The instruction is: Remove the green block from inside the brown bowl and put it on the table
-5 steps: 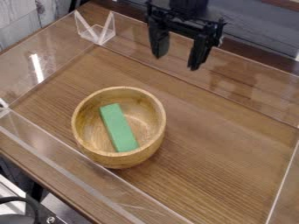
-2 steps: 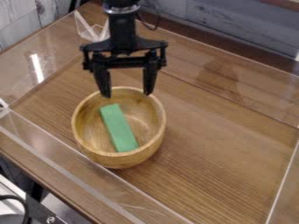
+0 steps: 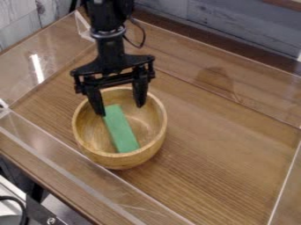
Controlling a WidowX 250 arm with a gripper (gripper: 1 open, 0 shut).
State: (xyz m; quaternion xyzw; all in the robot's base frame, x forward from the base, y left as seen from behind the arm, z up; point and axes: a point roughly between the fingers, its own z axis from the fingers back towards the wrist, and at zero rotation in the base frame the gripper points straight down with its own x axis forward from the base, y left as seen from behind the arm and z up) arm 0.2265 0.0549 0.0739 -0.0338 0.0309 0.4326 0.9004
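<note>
My open fingertips are still above the green block's far end (image 3: 114,114) at the bowl's back rim, so my gripper lowers, before it closes on the block.
The green block (image 3: 120,129) lies flat inside the brown bowl (image 3: 143,151), running from back to front across the bowl's bottom. The bowl stands on the table (image 3: 223,167), left of the middle. My gripper (image 3: 115,93) hangs open just above the bowl's back rim, with one dark finger (image 3: 93,99) left of the block's far end and the other finger at the right. Nothing is between the fingers, and the block's far end shows below them.
Clear acrylic walls (image 3: 47,61) edge the table on all sides. A small clear angled piece (image 3: 83,18) stands at the back left, partly behind the arm. Bare wood lies to the right of the bowl.
The gripper has travelled from the back right of the table to the left and down, ending open over the bowl's back rim. The block and bowl have not moved.
</note>
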